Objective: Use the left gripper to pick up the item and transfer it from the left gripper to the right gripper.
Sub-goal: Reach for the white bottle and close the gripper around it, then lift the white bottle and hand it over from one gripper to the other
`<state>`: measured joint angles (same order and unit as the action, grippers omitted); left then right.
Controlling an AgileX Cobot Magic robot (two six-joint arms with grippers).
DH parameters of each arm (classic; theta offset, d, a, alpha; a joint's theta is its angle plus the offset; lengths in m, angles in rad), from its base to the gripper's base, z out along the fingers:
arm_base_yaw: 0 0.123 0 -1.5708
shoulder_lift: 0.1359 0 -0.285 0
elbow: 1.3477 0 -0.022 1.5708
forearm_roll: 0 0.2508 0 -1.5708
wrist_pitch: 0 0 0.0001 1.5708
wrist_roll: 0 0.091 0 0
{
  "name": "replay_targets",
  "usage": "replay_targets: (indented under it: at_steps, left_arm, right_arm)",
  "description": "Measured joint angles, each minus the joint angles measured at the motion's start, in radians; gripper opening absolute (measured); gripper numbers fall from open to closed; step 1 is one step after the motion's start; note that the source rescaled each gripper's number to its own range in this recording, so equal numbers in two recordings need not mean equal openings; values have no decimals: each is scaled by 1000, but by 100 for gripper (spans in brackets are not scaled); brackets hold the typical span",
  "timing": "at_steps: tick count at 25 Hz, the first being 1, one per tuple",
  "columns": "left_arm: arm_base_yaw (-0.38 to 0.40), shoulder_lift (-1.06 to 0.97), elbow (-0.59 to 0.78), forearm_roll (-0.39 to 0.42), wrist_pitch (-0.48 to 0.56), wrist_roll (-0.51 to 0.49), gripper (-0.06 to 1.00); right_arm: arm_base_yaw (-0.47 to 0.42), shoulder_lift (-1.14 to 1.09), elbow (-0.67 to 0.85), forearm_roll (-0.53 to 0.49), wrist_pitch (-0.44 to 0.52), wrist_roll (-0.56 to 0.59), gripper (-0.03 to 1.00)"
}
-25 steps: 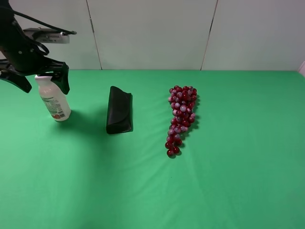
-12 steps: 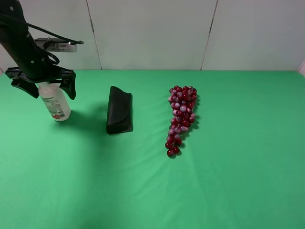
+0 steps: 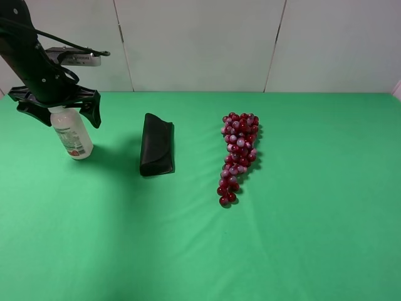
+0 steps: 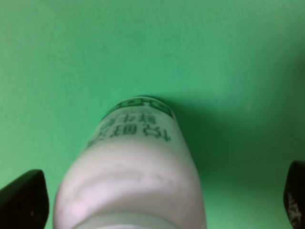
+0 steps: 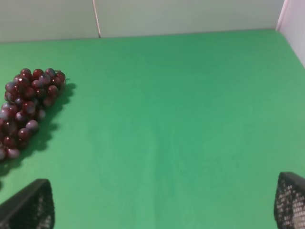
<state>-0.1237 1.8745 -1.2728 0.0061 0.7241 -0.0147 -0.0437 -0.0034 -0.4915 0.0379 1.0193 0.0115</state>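
My left gripper should close, because both its fingers reach down beside the bottle's white shoulder [image 3: 65, 119], level with the label's top [image 3: 68, 131]. Closing now would hold the bottle.
The item, a small white bottle [image 3: 73, 136] with a printed label, stands on the green cloth at the far left. Its cap is hidden under my left gripper [image 3: 60, 111], which hangs over the bottle's top with one black finger on each side. In the left wrist view the bottle [image 4: 138, 167] fills the middle, and green cloth shows between it and each fingertip [image 4: 23, 200], so the left gripper [image 4: 159, 198] is open around it without touching. My right gripper [image 5: 159, 205] is open over bare cloth with nothing between its fingers; it is outside the exterior high view.
A black folded case [image 3: 156, 145] lies right of the bottle. A bunch of red grapes [image 3: 238, 153] lies near the table's middle, also seen in the right wrist view as the grapes [image 5: 28, 107]. A pale wall runs along the back edge.
The left gripper has come down over the bottle, so the cap that showed a second ago is now covered. The bottle, case and grapes have not moved.
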Motion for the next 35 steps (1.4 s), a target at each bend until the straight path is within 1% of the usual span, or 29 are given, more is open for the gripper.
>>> replay_targets:
  at_steps: [1, 3, 5, 6, 8, 9, 24, 28, 30, 35]
  left_arm:
    - [0, 0, 0, 0, 0, 0, 94]
    - [0, 0, 0, 0, -1, 0, 82]
    - [0, 0, 0, 0, -3, 0, 57]
    - [0, 0, 0, 2, -5, 0, 43]
    - [0, 0, 0, 6, -9, 0, 0]
    - [0, 0, 0, 5, -9, 0, 2]
    - [0, 0, 0, 3, -7, 0, 2]
    - [0, 0, -3, 3, 7, 0, 2]
    - [0, 1, -16, 7, 46, 0, 2]
    - [0, 3, -86, 19, 198, 0, 2]
  right_arm:
    - [0, 0, 0, 0, 0, 0, 100]
    - [0, 0, 0, 0, 0, 0, 100]
    - [0, 0, 0, 0, 0, 0, 100]
    - [0, 0, 0, 0, 0, 0, 100]
    - [0, 0, 0, 0, 0, 0, 100]
    - [0, 0, 0, 0, 0, 0, 100]
    - [0, 0, 0, 0, 0, 0, 100]
    - [0, 0, 0, 0, 0, 0, 100]
    - [0, 0, 0, 0, 0, 0, 100]
    - [0, 0, 0, 0, 0, 0, 100]
